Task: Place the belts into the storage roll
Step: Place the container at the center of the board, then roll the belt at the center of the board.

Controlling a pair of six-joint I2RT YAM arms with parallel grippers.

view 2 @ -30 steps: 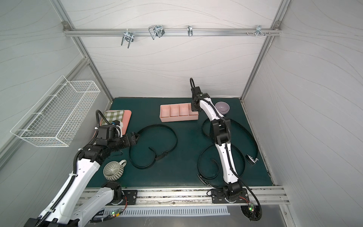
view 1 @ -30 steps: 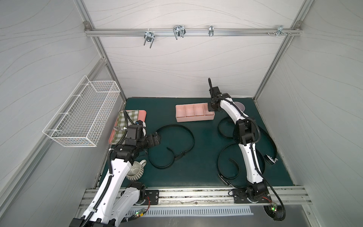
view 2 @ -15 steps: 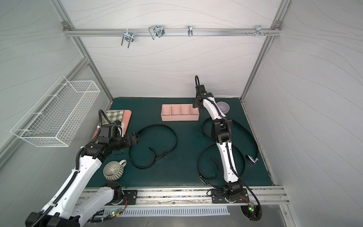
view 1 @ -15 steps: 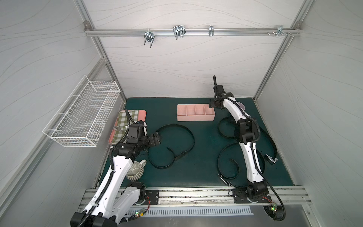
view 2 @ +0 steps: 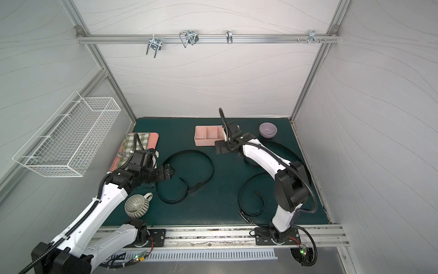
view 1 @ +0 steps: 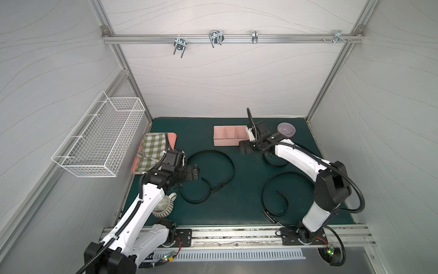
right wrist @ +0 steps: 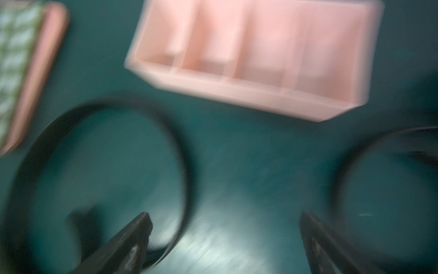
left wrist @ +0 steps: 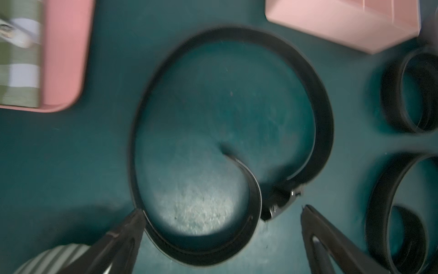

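Note:
I will next grab the belt with my right gripper by its strap near the buckle (view 1: pixel 223 184). The tail then stays free to coil for the storage roll.
The storage roll (view 1: pixel 225 140) (view 2: pixel 207 140), a pale pink divided tray, stands at the back middle of the green mat with nothing showing in the compartments I can see. Three black belts lie loose on the mat. One curls at left centre (view 1: pixel 231 166) (view 2: pixel 212 166) (left wrist: pixel 322 113). My left gripper (view 1: pixel 195 172) (view 2: pixel 169 173) (left wrist: pixel 222 211) hangs open over that belt's near curve. Another belt coils at the front right (view 1: pixel 267 189) (view 2: pixel 244 189), and the third (view 1: pixel 276 163) (view 2: pixel 288 148) is partly hidden under my right arm. My right gripper (view 1: pixel 245 147) (view 2: pixel 221 148) (right wrist: pixel 225 217) is open and empty, just in front of the roll's right end.
A white wire basket (view 1: pixel 99 142) hangs on the left wall. A flat pink tray with checked cloth (view 1: pixel 154 151) lies at the back left. A ribbed cup (view 1: pixel 163 208) sits beside my left arm. A lilac bowl (view 1: pixel 286 130) stands at the back right.
My right gripper has opened at the storage roll's right end and swung down to the mat in front of it. My left gripper has edged right, onto the belt's curve.

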